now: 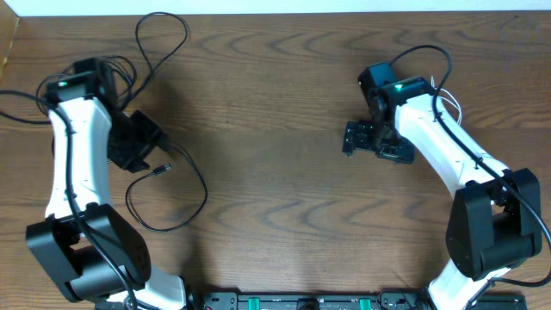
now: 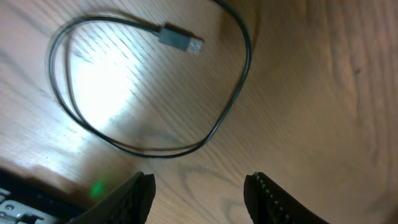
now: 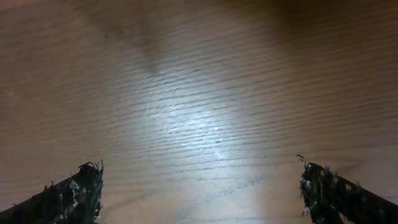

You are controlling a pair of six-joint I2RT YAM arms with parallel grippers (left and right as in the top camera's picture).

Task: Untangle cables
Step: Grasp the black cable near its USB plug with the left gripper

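Note:
My left gripper still has to reach the thin black cable (image 1: 205, 191) and take hold of its cord away from the plug, so that ends stay free to untangle.
A thin black cable (image 1: 205, 191) lies in a loose loop on the wooden table at the front left, and its small plug (image 1: 162, 170) points to the right. In the left wrist view the same cable (image 2: 246, 62) curls round its plug (image 2: 180, 38). My left gripper (image 1: 155, 148) is open and empty, just behind the plug and apart from it; it also shows in the left wrist view (image 2: 199, 186). A second black cable (image 1: 160, 14) loops at the back left. My right gripper (image 1: 348, 138) is open and empty over bare wood (image 3: 199, 180). A thin white cable shows by the right arm's wrist.
The left arm's body (image 1: 73, 146) stands over the left side of the table. The right arm (image 1: 448, 146) reaches in from the right. A black rail (image 1: 301, 301) runs along the front edge. Thicker black wires trail off at the far left (image 1: 17, 116).

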